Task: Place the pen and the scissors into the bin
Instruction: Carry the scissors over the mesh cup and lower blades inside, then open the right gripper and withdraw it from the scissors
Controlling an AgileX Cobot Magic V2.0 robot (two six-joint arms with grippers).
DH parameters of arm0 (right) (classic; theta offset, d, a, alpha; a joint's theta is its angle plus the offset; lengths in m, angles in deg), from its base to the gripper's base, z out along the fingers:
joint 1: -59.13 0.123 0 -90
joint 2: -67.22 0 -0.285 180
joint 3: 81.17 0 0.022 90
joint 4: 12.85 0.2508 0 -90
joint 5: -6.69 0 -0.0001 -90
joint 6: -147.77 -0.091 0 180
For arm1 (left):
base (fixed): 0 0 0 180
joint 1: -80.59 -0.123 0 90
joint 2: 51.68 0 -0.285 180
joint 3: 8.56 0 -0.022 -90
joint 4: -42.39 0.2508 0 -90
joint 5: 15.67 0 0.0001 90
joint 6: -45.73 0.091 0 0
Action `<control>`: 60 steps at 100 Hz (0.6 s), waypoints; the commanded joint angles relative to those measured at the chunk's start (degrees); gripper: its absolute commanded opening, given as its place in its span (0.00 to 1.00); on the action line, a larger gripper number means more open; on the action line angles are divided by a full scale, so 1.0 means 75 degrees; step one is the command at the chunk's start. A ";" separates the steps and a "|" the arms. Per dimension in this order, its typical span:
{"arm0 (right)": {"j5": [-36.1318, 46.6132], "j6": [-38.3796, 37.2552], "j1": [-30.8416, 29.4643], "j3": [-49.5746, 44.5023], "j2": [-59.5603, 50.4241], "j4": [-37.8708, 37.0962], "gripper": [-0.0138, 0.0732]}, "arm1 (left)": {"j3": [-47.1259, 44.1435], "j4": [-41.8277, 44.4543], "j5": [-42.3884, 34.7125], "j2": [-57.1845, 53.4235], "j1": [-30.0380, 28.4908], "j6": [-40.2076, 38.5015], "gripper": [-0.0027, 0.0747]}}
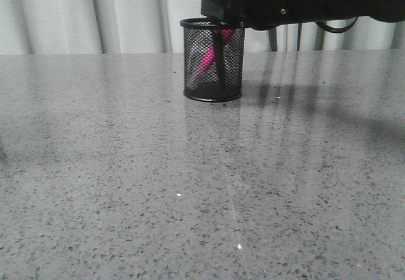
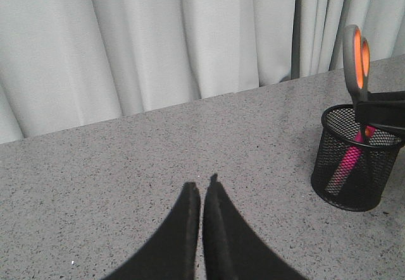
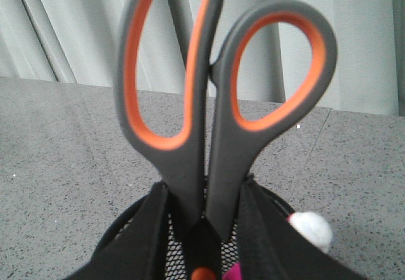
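My right gripper should release the scissors: their blades are deep inside the mesh near its bottom, so they would rest in the bin point(image 1: 212, 71).
The black wire-mesh bin point(image 1: 212, 71) stands on the grey table toward the back. The pink pen point(image 1: 207, 59) leans inside it, and its white end point(image 3: 311, 228) shows at the rim. The scissors point(image 3: 190, 103) stand upright with the orange-lined handles up and the blades point(image 1: 219, 65) down inside the bin. My right gripper point(image 3: 204, 188) is just above the bin's rim, shut on the scissors below the handle loops. It also shows in the left wrist view point(image 2: 383, 106). My left gripper point(image 2: 202, 185) is shut and empty over bare table, to the left of the bin point(image 2: 357, 166).
Pale pleated curtains point(image 1: 95, 14) hang behind the table's far edge. My right arm point(image 1: 304, 2) reaches in from the upper right above the bin. The speckled grey tabletop point(image 1: 190, 198) stretches in front of the bin.
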 commanded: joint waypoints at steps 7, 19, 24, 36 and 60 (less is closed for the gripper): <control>0.0674 0.0055 -0.0011 0.0177 -0.0273 -0.0021 0.07 | 0.0199 -0.0273 -0.0081 -0.0059 -0.0020 -0.0023 0.01; 0.0674 0.0055 -0.0011 0.0177 -0.0273 -0.0053 0.16 | 0.0199 -0.0273 -0.0081 -0.0059 -0.0020 -0.0023 0.01; 0.0674 0.0055 -0.0011 0.0177 -0.0273 -0.0051 0.25 | 0.0199 -0.0273 -0.0081 -0.0059 -0.0020 -0.0023 0.01; 0.0674 0.0055 -0.0011 0.0177 -0.0273 -0.0051 0.48 | 0.0199 -0.0273 -0.0081 -0.0059 -0.0020 -0.0023 0.01; 0.0709 0.0055 -0.0011 0.0099 -0.0774 -0.0051 0.57 | 0.0199 -0.0273 -0.0081 -0.0059 -0.0020 -0.0023 0.01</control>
